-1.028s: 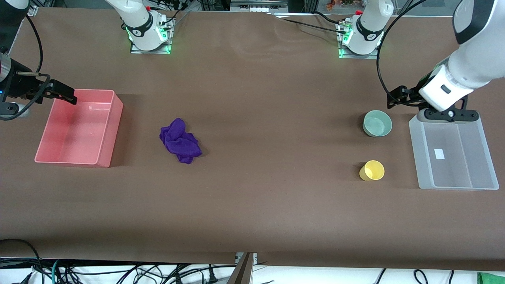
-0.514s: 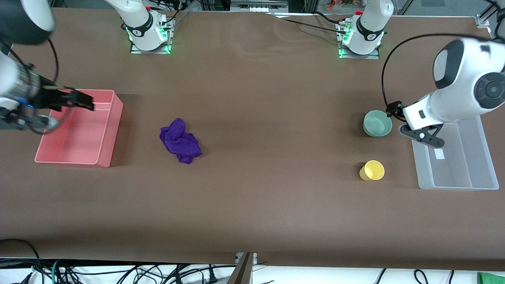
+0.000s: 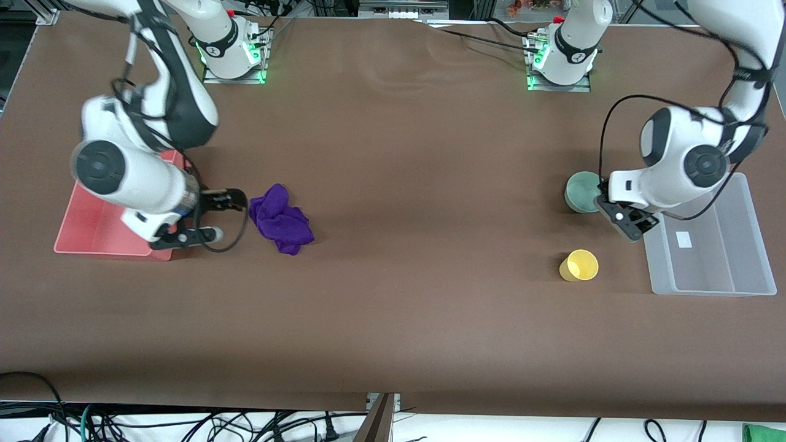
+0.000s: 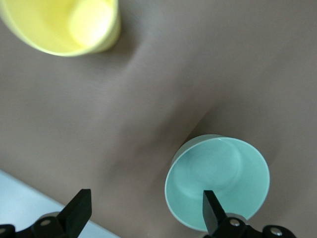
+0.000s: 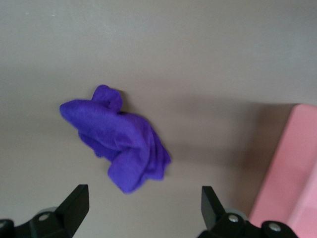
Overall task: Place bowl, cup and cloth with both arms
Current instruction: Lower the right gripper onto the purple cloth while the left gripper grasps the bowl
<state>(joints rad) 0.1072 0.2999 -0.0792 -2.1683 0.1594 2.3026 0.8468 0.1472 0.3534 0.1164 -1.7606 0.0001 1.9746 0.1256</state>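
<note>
My left gripper should next take hold of the mint-green bowl by its rim (image 4: 194,227), so that it can put the bowl in the clear plastic bin.
The mint-green bowl (image 3: 581,191) stands upright toward the left arm's end of the table, and the yellow cup (image 3: 579,265) stands nearer the front camera than it. My left gripper (image 3: 605,196) is open and empty, low beside the bowl. In the left wrist view my left gripper (image 4: 144,201) has one finger over the bowl (image 4: 218,178) and the other over bare table; the cup (image 4: 64,25) shows farther off. The purple cloth (image 3: 280,219) lies bunched on the table. My right gripper (image 3: 235,199) is open and empty, just beside the cloth. In the right wrist view the right gripper (image 5: 143,196) is short of the cloth (image 5: 119,144).
A pink bin (image 3: 92,236) sits under the right arm, beside the cloth; its wall shows in the right wrist view (image 5: 292,178). A clear plastic bin (image 3: 712,285) sits beside the bowl and cup at the left arm's end. Brown tabletop (image 3: 417,215) lies between them.
The right gripper has moved from over the pink bin to just beside the cloth. The left gripper has moved from by the clear bin's edge down to the bowl's side. Bowl, cup and cloth have not moved.
</note>
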